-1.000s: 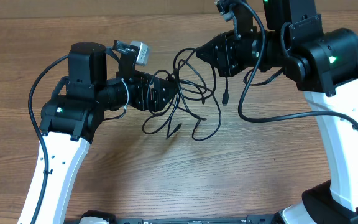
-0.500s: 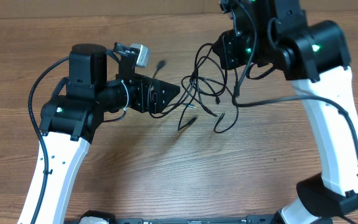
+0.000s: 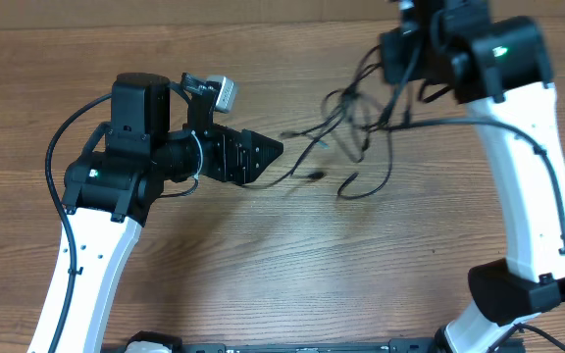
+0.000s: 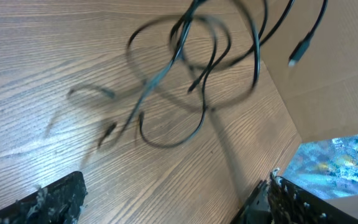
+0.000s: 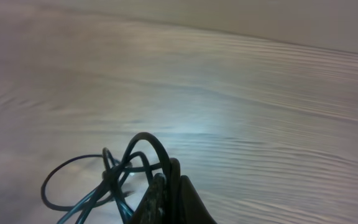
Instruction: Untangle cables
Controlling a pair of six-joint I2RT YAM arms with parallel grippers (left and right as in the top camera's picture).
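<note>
Next, my left gripper grabs one looped piece mid-cable [image 3: 345, 104] [image 4: 181, 52], apart from my right gripper's piece of cable. Then it pulls the cables untangled.
The cables [image 3: 353, 116] are thin black cords hanging in a loose tangle from my right gripper [image 3: 400, 61] at the far right of the table. Their plug ends [image 3: 314, 176] hang in the air above the wood. In the right wrist view the right gripper [image 5: 169, 186] is shut on a strand, and the cables [image 5: 114, 177] loop out to its left. My left gripper [image 3: 268, 149] is open and points right at the tangle, apart from it. In the left wrist view the left gripper [image 4: 173, 205] has only bare wood between its fingers, and the cables [image 4: 166, 144] lie ahead, blurred.
The wooden table [image 3: 263, 255] spreads below both arms. A beige wall [image 3: 165, 12] runs along the far edge. The right arm's own thick black wire [image 3: 459, 123] arcs over the table. A blue patterned surface [image 4: 340, 162] shows at the right of the left wrist view.
My right gripper has pulled the cables right and toward the far edge, away from the left gripper, and the tangle still hangs in a bunch. The left arm has hardly moved.
</note>
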